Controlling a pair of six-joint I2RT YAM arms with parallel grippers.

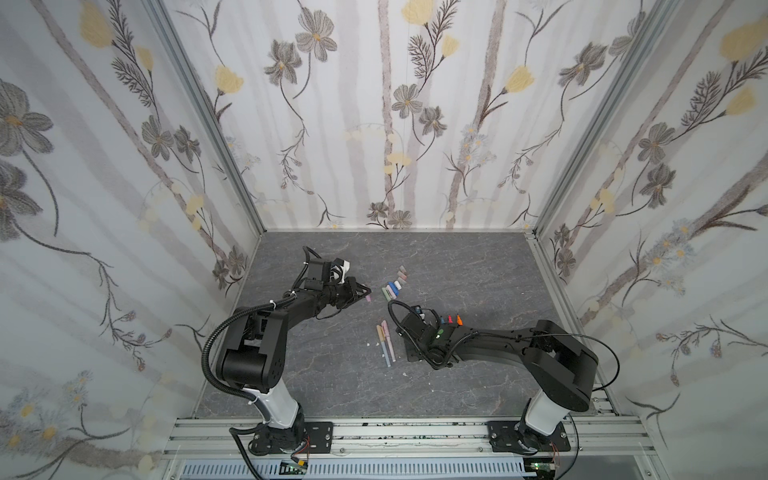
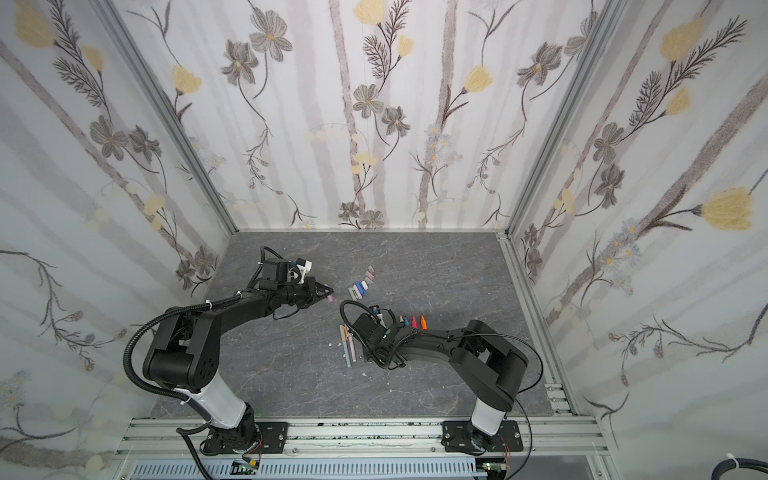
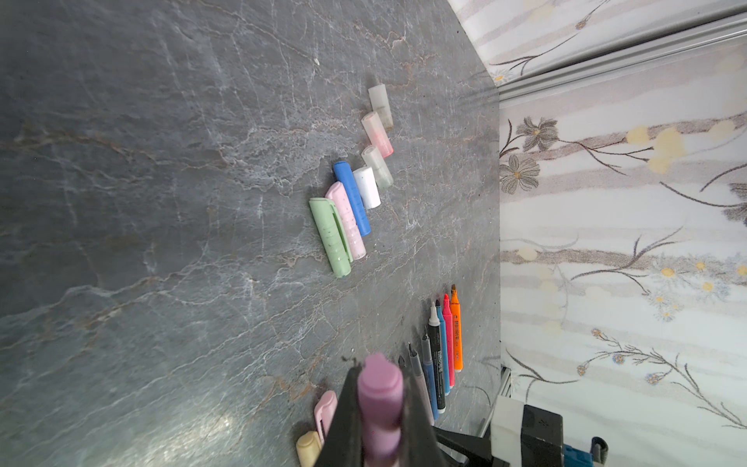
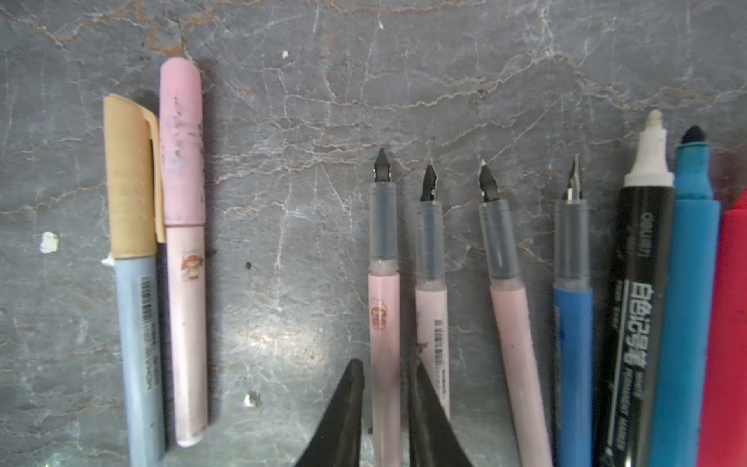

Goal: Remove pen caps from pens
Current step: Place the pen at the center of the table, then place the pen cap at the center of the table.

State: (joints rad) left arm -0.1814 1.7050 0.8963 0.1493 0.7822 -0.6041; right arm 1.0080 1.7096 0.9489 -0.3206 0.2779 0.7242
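Observation:
My left gripper needs to lower the lilac pen cap about 8 cm before it lets go. The lilac cap is still too high above the table and would drop if let go now.
My left gripper [image 3: 380, 368] is shut on a lilac pen cap [image 3: 380, 396] and holds it above the table, left of a row of loose pen caps [image 1: 392, 289]. That row runs from a green cap [image 3: 331, 236] through pink, blue and white ones to a grey one [image 3: 380, 101]. My right gripper [image 4: 386, 364] is low over the table. Its fingers stand slightly apart on either side of an uncapped pink pen [image 4: 384, 291], which lies in a row of several uncapped pens [image 4: 501, 283]. A tan-capped pen [image 4: 133, 263] and a pink-capped pen [image 4: 184, 242] lie beside that row.
Thicker markers end the uncapped row: black-and-white [image 4: 638, 283], blue [image 4: 687, 283], red [image 4: 731, 323], and orange [image 3: 456, 335]. Small white specks [image 4: 49, 241] dot the grey marble table [image 1: 478, 270]. Patterned walls close in the back and both sides.

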